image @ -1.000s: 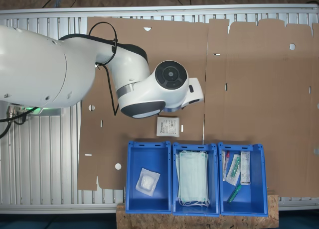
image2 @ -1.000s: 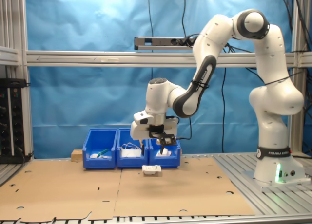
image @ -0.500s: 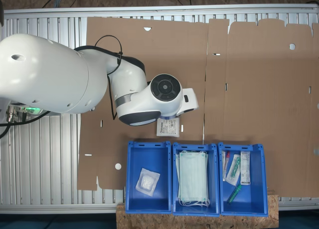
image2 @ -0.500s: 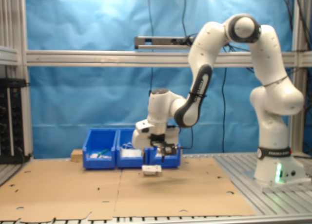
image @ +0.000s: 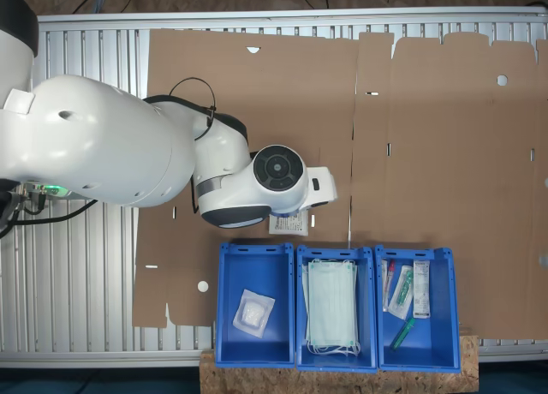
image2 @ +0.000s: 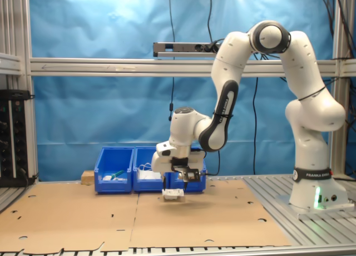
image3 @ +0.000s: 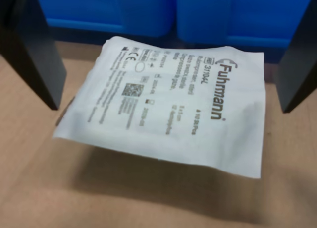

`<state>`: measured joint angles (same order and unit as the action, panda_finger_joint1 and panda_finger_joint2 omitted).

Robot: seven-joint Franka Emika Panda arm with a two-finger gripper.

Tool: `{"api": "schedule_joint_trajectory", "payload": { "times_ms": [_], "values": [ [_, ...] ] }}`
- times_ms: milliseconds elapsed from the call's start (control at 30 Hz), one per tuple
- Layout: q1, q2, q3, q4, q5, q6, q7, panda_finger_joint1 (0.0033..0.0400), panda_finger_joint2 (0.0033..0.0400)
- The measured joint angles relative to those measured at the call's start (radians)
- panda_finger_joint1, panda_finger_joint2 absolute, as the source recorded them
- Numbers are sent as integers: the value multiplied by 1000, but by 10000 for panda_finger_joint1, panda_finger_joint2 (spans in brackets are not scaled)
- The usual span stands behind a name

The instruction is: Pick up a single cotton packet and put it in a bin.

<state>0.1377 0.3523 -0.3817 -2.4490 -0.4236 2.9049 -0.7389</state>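
Note:
The gripper takes hold of its Fuhrmann-printed edge and the opposite edge next, to put the cotton packet in a bin.
The cotton packet, a flat white square with grey print, lies on the cardboard just in front of the blue bins, one edge slightly lifted. My gripper is open. Its two black fingers stand on either side of the packet, apart from it. In the second exterior view the gripper hangs low, just above the packet. In the first exterior view the wrist covers only part of the packet. The bin holding one plain white pad packet stands right beside it.
Two more blue bins stand in the same row, one with pale green face masks and one with long narrow packets. Brown cardboard covers the table. Metal rails frame the table edges. The robot base stands at the second exterior view's right.
The arm has come down and moved toward the bins. The open gripper now sits low over the packet and hides only the back part of it in the first exterior view. The packet has not moved.

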Motion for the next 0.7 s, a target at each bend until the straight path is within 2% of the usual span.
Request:
{"api": "schedule_joint_trajectory", "payload": {
  "times_ms": [700],
  "values": [
    [-49,87,-4,43,0,77,0,400,400]
  ]
}}
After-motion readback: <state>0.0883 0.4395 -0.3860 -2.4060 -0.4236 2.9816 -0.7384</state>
